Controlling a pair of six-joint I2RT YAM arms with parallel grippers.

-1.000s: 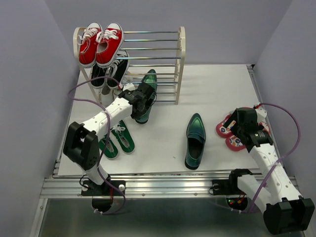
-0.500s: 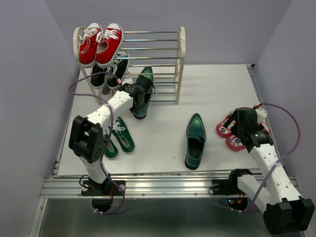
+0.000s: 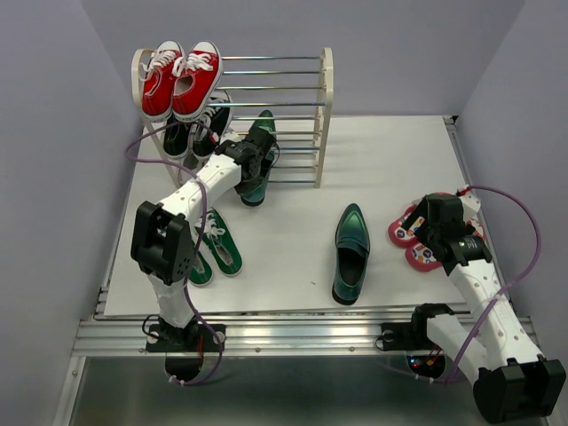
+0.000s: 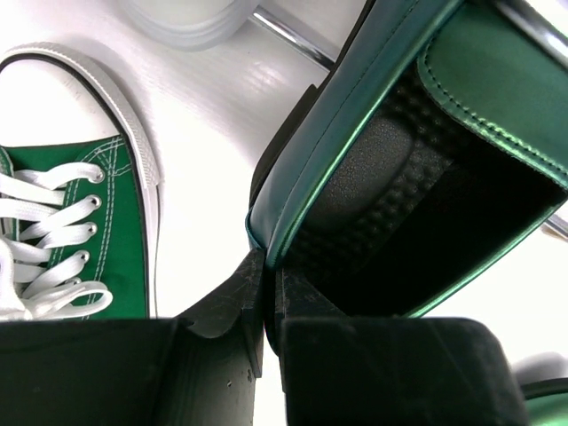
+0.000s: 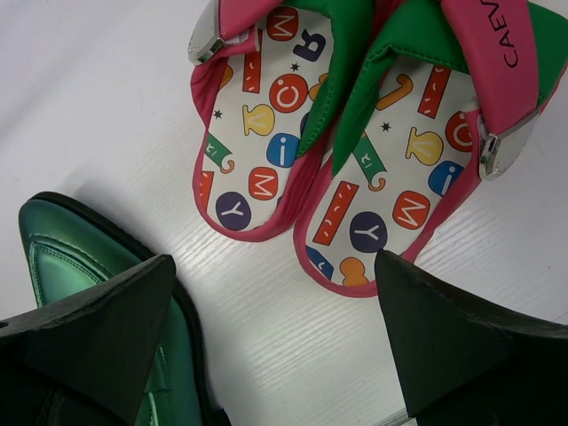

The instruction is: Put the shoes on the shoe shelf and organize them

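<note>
The loafer's heel sticks out from the shoe shelf's lower rods over the table. My left gripper should move about 6 cm outward and about 2 cm down before it lets go, since the loafer would fall short if released now.
My left gripper (image 3: 251,170) is shut on the heel rim of a dark green loafer (image 3: 258,156) and holds it toe-first against the lower rods of the shoe shelf (image 3: 327,115). In the left wrist view the loafer's opening (image 4: 417,177) fills the frame above my gripper (image 4: 269,284). The second loafer (image 3: 351,252) lies on the table at centre right. The green canvas sneakers (image 3: 211,253) lie at the front left. My right gripper (image 3: 441,232) is open just above the flip-flops (image 3: 414,238), whose printed footbeds (image 5: 355,160) show between its fingers.
Red sneakers (image 3: 181,76) sit on the shelf's top tier at the left, black sneakers (image 3: 197,131) on a tier below. The shelf's right half holds bare rods. Purple walls stand close on both sides. Purple cables loop over both arms.
My left gripper has carried the loafer back, pushing its toe further between the shelf's lower rods. The right arm has not moved.
</note>
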